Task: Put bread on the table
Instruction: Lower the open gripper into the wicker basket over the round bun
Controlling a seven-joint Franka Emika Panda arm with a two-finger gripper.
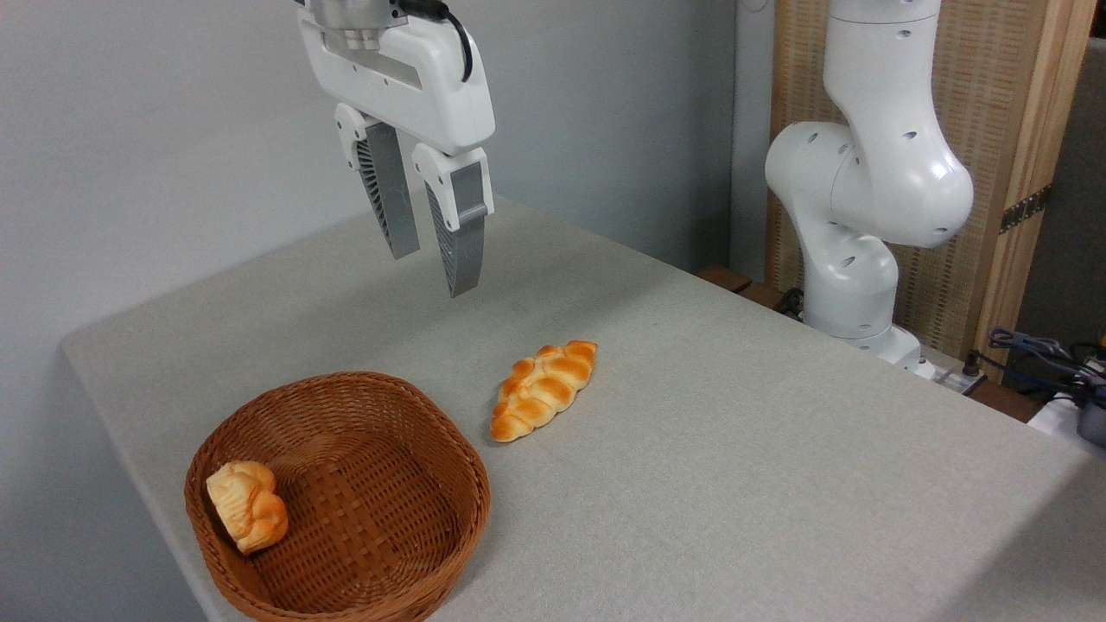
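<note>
I will grab the bread by its golden top (263,508) next. Then I can move it from the basket (406,449) onto the table.
The bread (247,517), a small knotted bun with a golden top and paler underside, lies on its side against the left inner wall of a brown wicker basket (406,449). The basket stands on the grey-beige table (734,449) near its front left edge. My gripper (434,275) hangs high above the table, up and to the right of the basket, well apart from the bun. Its two grey fingers (389,203) point down and stand open with nothing between them.
A longer braided oval loaf (543,390) lies on the table just right of the basket. The arm's white base (851,216) rises at the table's far right edge. Cables and gear (1054,363) sit beyond the right edge.
</note>
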